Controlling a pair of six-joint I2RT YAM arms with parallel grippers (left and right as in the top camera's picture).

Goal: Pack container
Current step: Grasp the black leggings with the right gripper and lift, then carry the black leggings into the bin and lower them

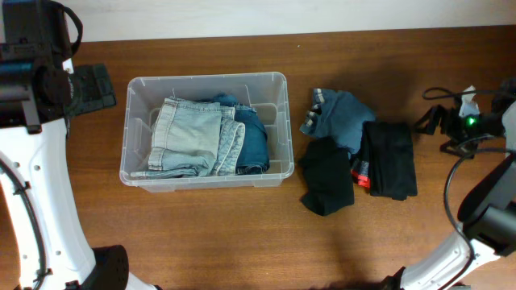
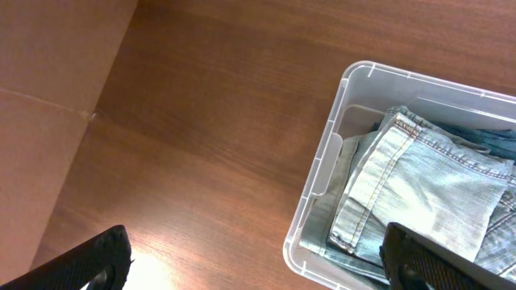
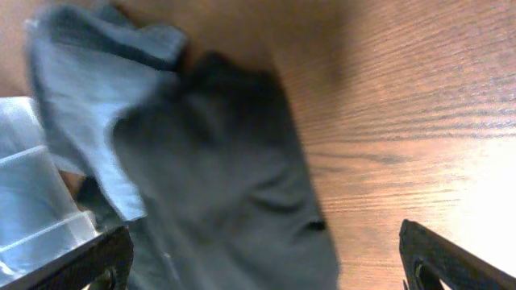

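Observation:
I should reach the black garment (image 3: 234,161) with my right gripper and grab its edge (image 3: 301,197) opposite the red tag. That leaves the rest of the garment free to fill the container.
The clear plastic container (image 1: 206,182) stands left of the table's centre and holds folded light-blue jeans (image 1: 189,137) over darker blue denim (image 1: 254,141). In the left wrist view its corner (image 2: 321,173) and the jeans (image 2: 427,181) show at the right. My left gripper (image 1: 90,87) is open and empty over bare table left of the container; its fingers (image 2: 258,266) are spread wide. My right gripper (image 1: 434,121) is open and empty at the right. In its wrist view its fingers (image 3: 274,270) hang above a black garment (image 3: 234,161).
A pile of loose clothes lies right of the container: a blue garment (image 1: 339,113), a black one (image 1: 326,179) and another black one (image 1: 391,159) with a red tag. The blue garment (image 3: 81,89) and a container corner (image 3: 32,201) show in the right wrist view. Cables trail at the far right.

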